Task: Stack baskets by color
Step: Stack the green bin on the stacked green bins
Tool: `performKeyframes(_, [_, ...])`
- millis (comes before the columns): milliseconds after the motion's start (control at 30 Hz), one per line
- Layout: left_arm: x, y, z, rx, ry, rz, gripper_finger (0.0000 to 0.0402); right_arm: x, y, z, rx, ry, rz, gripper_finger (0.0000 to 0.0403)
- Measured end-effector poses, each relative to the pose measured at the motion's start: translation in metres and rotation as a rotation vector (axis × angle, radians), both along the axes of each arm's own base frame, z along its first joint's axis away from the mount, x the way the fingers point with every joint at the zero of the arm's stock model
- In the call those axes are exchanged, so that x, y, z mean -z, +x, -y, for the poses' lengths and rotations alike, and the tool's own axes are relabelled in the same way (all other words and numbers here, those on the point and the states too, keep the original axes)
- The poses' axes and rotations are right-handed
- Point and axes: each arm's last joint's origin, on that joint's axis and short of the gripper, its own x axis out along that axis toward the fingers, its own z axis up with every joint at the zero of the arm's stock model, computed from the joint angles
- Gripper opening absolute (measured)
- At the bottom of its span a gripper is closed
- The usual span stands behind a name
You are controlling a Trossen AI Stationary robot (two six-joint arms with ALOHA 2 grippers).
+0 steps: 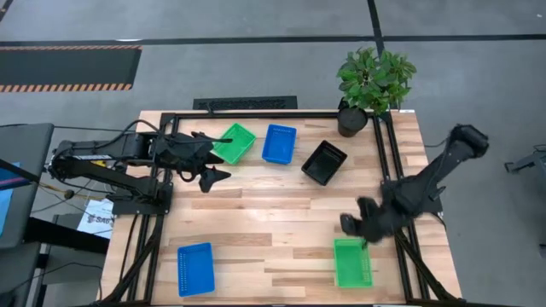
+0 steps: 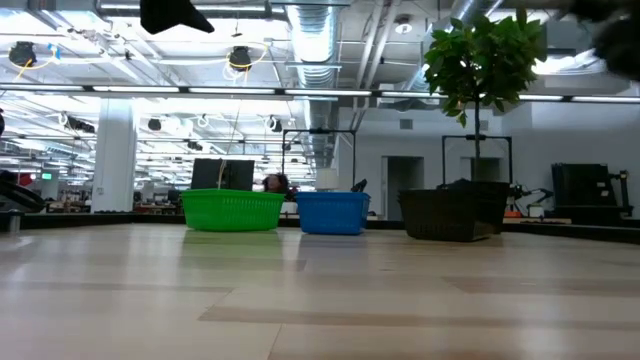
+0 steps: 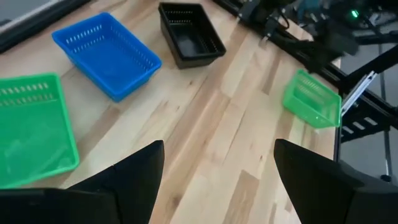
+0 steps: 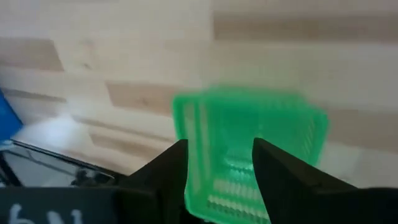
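I should next grab the front green basket's rim (image 1: pixel 368 260) with my right gripper, so that basket can be stacked with the other green basket (image 1: pixel 235 142).
Five baskets rest with their bottoms on the wooden table. A green basket (image 1: pixel 235 142), a blue basket (image 1: pixel 279 143) and a black basket (image 1: pixel 324 162) stand in a row at the far side. Another blue basket (image 1: pixel 195 269) lies near the front left, and another green basket (image 1: pixel 352 262) near the front right. My left gripper (image 1: pixel 209 169) hovers open beside the far green basket, high over the table (image 3: pixel 217 180). My right gripper (image 1: pixel 354 223) hangs open above the far end of the front green basket (image 4: pixel 249 149), with nothing between its fingers (image 4: pixel 219 171).
A potted green plant (image 1: pixel 375 81) stands at the table's far right corner. Black frame rails (image 1: pixel 388 153) run along the table's sides and far edge. Bare wood (image 1: pixel 273 217) lies between the far row and the two front baskets.
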Motion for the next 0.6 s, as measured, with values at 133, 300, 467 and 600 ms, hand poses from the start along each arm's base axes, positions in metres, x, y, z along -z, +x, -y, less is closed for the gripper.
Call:
performKeyframes(133, [-0.001, 0.001, -0.001, -0.027, 0.041, 0.008, 0.029, -0.004, -0.003, -0.028, -0.033, 0.005, -0.018, 0.0196])
performKeyframes(300, [-0.001, 0.001, -0.002, -0.029, 0.057, 0.011, 0.029, -0.011, 0.003, -0.045, -0.074, -0.042, -0.122, 0.0196])
performKeyframes(467, [-0.001, 0.001, -0.002, -0.03, 0.058, 0.012, 0.029, 0.0, 0.009, -0.056, -0.109, -0.074, -0.309, 0.0194])
performKeyframes(600, [-0.001, 0.001, -0.002, -0.03, 0.058, 0.012, 0.029, 0.012, 0.015, -0.064, -0.116, -0.081, -0.354, 0.0194])
